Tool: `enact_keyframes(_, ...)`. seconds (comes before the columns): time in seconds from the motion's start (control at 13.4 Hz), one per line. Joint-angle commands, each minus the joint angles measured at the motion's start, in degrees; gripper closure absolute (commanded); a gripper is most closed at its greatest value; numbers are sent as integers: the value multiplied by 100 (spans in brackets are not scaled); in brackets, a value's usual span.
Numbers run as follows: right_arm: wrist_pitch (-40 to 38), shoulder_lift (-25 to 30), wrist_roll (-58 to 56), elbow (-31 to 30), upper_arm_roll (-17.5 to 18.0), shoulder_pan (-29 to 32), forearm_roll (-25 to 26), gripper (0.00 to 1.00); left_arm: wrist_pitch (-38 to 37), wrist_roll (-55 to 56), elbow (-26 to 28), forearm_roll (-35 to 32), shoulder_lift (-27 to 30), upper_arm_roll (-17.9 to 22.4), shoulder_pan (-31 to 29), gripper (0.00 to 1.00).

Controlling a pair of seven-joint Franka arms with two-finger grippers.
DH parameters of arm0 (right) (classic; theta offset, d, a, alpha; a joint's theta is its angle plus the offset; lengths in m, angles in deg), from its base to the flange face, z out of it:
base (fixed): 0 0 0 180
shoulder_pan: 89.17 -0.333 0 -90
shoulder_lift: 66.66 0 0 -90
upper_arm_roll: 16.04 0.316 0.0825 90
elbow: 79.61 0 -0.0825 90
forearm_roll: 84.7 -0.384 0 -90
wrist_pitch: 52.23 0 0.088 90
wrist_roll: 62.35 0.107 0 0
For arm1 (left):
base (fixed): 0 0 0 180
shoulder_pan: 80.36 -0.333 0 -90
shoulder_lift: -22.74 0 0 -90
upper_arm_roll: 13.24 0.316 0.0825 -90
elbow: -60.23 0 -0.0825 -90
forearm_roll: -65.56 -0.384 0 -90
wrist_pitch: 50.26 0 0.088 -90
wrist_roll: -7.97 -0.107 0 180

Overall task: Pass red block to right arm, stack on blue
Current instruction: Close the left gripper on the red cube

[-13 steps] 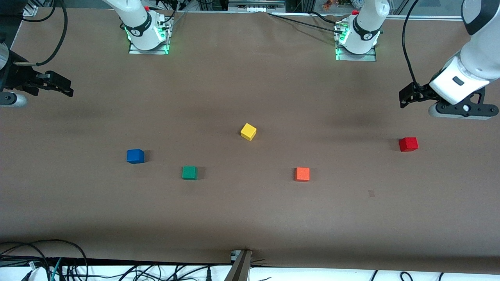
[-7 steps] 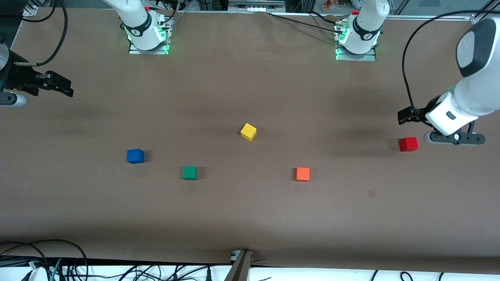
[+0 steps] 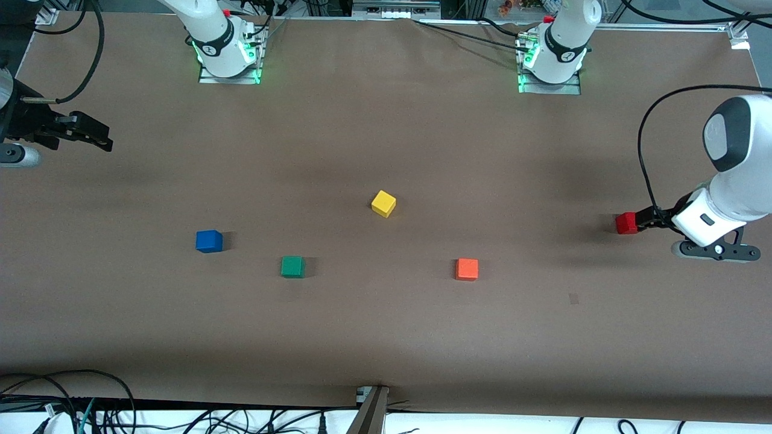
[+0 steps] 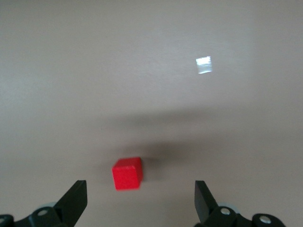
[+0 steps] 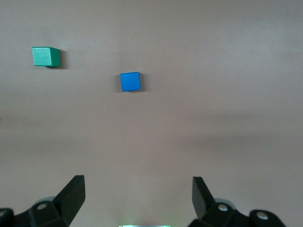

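The red block (image 3: 627,223) has to go to the right arm to be stacked on the blue block (image 3: 208,241), so the robot's left gripper should grab it by opposite sides.
The red block (image 3: 627,223) sits on the brown table near the left arm's end. My left gripper (image 3: 644,219) is well above it, open and empty. In the left wrist view the red block (image 4: 127,173) lies just ahead of the gap between the wide-open fingers (image 4: 75,198), nearer one of them. The blue block (image 3: 208,241) sits toward the right arm's end. My right gripper (image 3: 99,137) hangs open and empty over the table edge at that end; the right wrist view shows the blue block (image 5: 129,81) well ahead of its open fingers (image 5: 73,191).
A green block (image 3: 292,266) lies beside the blue one, nearer the front camera; it also shows in the right wrist view (image 5: 46,56). A yellow block (image 3: 383,203) sits mid-table and an orange block (image 3: 467,269) lies toward the left arm's end. Cables run along the table's front edge.
The left arm has swung down and lowered its gripper toward the red block, still well above it. The right arm has not moved.
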Motion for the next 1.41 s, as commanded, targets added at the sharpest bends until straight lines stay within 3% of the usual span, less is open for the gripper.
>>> enact_keyframes(0.0,-22,-38,1,103,15,24,89,0,1133,-373,883,-88,61,-52,-395,0)
enact_keyframes(0.15,-13,-38,10,103,15,24,89,0,1496,-374,1183,-88,-123,-52,-554,0)
enact_keyframes(0.45,31,-47,1,103,15,24,89,0,1795,-365,1246,-88,-668,-52,-738,0)
enact_keyframes(0.97,66,-47,1,103,24,6,72,0,2051,-401,1430,-79,-1011,-61,-871,0)
enact_keyframes(1.19,66,-47,1,103,24,24,81,0,2042,-409,1457,-79,-1090,-61,-906,47)
enact_keyframes(1.34,66,-47,1,103,15,33,81,0,2034,-418,1501,-88,-1126,-61,-932,56)
